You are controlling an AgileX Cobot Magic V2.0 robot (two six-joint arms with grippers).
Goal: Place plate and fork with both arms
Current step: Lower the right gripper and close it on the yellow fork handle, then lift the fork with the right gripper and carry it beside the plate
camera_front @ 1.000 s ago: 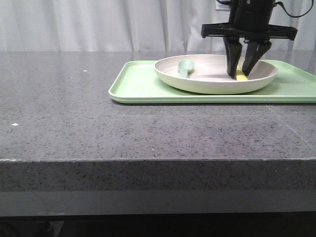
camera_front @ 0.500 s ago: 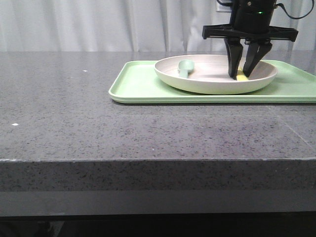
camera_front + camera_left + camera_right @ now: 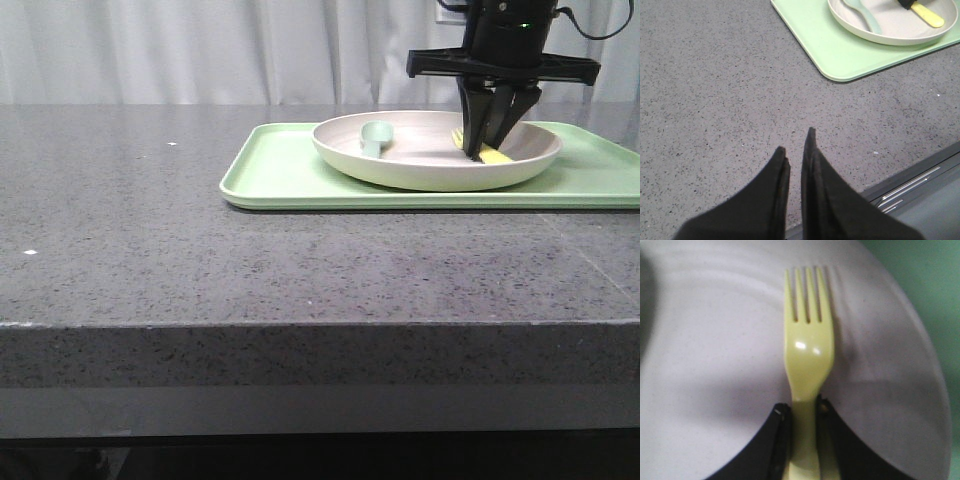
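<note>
The fork (image 3: 490, 155) is over the plate (image 3: 420, 165), short of the tray's uncovered surface, so my right gripper should move it about 10 cm to the right, over that surface, before letting go.
The off-white plate (image 3: 420, 165) rests on a light-green tray (image 3: 285, 175) at the back right of the table. In it lies the pale-yellow fork (image 3: 490, 155), and my right gripper (image 3: 481, 150) reaches down from above, shut on the fork's handle. In the right wrist view the fork (image 3: 809, 350) points its tines away from the gripper (image 3: 802, 412) over the plate (image 3: 715, 365). My left gripper (image 3: 796, 145) hovers over bare countertop, well short of the tray (image 3: 840, 55), fingers together and holding nothing. From there I see the plate (image 3: 890, 27) and fork (image 3: 929, 16).
A teal-green spoon (image 3: 376, 136) lies in the plate's left half, also showing in the left wrist view as the spoon (image 3: 865, 12). The grey speckled countertop (image 3: 150, 220) stretches to the left and front. A curtain hangs behind. The table's near edge (image 3: 910, 175) is close to my left gripper.
My right gripper's fingers have drawn together from spread apart and now pinch the fork's handle. The fork's tine end shows slightly raised. Plate, tray and spoon have not moved.
</note>
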